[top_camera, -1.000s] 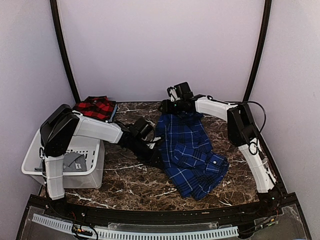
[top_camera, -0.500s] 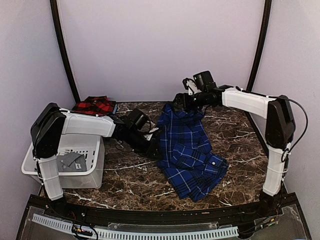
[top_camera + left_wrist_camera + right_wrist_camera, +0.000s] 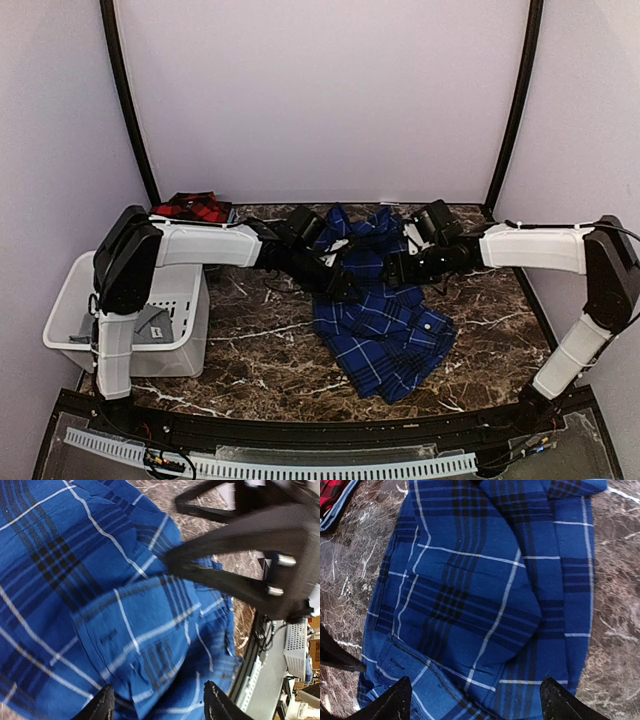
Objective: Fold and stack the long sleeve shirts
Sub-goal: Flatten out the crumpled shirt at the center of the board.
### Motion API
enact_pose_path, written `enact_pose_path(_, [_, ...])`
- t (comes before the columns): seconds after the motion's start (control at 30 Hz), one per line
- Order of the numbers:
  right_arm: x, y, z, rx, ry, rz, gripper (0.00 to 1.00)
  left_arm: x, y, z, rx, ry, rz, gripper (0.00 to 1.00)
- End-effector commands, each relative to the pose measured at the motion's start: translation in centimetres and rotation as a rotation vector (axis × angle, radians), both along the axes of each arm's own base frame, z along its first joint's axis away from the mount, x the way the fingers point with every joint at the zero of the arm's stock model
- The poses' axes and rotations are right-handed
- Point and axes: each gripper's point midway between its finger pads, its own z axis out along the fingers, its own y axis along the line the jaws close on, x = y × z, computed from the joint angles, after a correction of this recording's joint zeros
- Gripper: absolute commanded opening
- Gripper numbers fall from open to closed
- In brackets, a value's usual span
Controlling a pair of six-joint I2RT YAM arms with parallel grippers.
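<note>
I next need to grab the dark blue plaid shirt with my left gripper by the loose sleeve bunched over its middle, to spread that sleeve outward for folding.
The dark blue plaid shirt lies rumpled on the marble table, running from the back centre toward the front. It fills the left wrist view and the right wrist view. My left gripper is open above the shirt's left middle, with no cloth between its fingertips. My right gripper is open just to its right, over the same part, fingertips spread wide and empty. The two grippers face each other, close together. The red-and-black shirt lies folded at the back left.
A white plastic basket with a grey item inside stands at the left edge. Bare marble table lies in front of the shirt. Black frame posts rise at the back corners. A black rail runs along the near edge.
My right gripper let go of the shirt's back edge and came down toward the middle. My left gripper moved right and back over the shirt. The shirt's upper part now lies folded over itself.
</note>
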Motion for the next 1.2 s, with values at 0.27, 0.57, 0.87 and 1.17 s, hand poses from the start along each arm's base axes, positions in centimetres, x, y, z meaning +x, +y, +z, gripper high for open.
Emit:
enact_pose_path(0.27, [-0.1, -4.2, 2.8, 0.019, -0.101, -0.178, 0.85, 3.0, -2.2, -2.2, 0.043, -0.009, 0.052, 0.54])
enact_pose_path(0.57, [-0.2, -4.5, 3.1, 0.019, -0.116, -0.187, 0.86, 4.2, 0.3, -2.5, 0.153, -0.079, 0.148, 0.59])
enact_pose_path(0.87, [0.3, -4.2, 3.2, 0.019, -0.123, -0.187, 0.87, 1.0, -2.7, -2.0, 0.046, -0.006, 0.012, 0.51])
enact_pose_path(1.17, [0.4, -4.2, 2.3, 0.009, -0.110, -0.182, 0.86, 1.2, -3.5, 1.0, 0.005, -0.056, 0.008, 0.08])
